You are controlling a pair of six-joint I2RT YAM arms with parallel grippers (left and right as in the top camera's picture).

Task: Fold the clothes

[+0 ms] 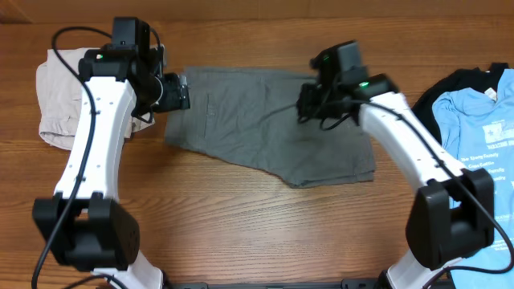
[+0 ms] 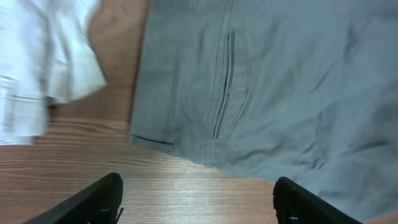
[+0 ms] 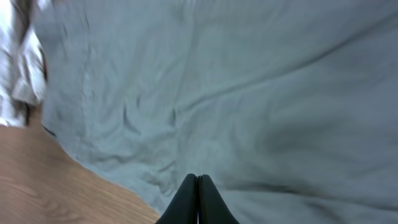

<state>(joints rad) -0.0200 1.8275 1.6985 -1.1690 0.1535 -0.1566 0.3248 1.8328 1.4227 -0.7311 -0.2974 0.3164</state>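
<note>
The left gripper grabs the grey shorts (image 1: 265, 120) by the end edge beside the welt pocket next, to fold that end over the rest of the shorts.
The grey shorts (image 1: 265, 120) lie folded flat in the middle of the table; their welt pocket shows in the left wrist view (image 2: 224, 93). My left gripper (image 1: 178, 92) hangs open and empty over the shorts' left edge, its fingers (image 2: 196, 199) wide apart above bare wood. My right gripper (image 1: 309, 104) is shut and empty, fingertips (image 3: 198, 180) pressed together just above the grey cloth (image 3: 249, 93). Beige shorts (image 1: 60, 96) lie folded at the far left. A light blue printed T-shirt (image 1: 478, 152) lies on a black garment (image 1: 458, 84) at the right.
The wooden table (image 1: 241, 217) runs to the front edge, where both arm bases stand. The beige shorts also show in the left wrist view (image 2: 43, 62), a hand's width from the grey shorts' corner.
</note>
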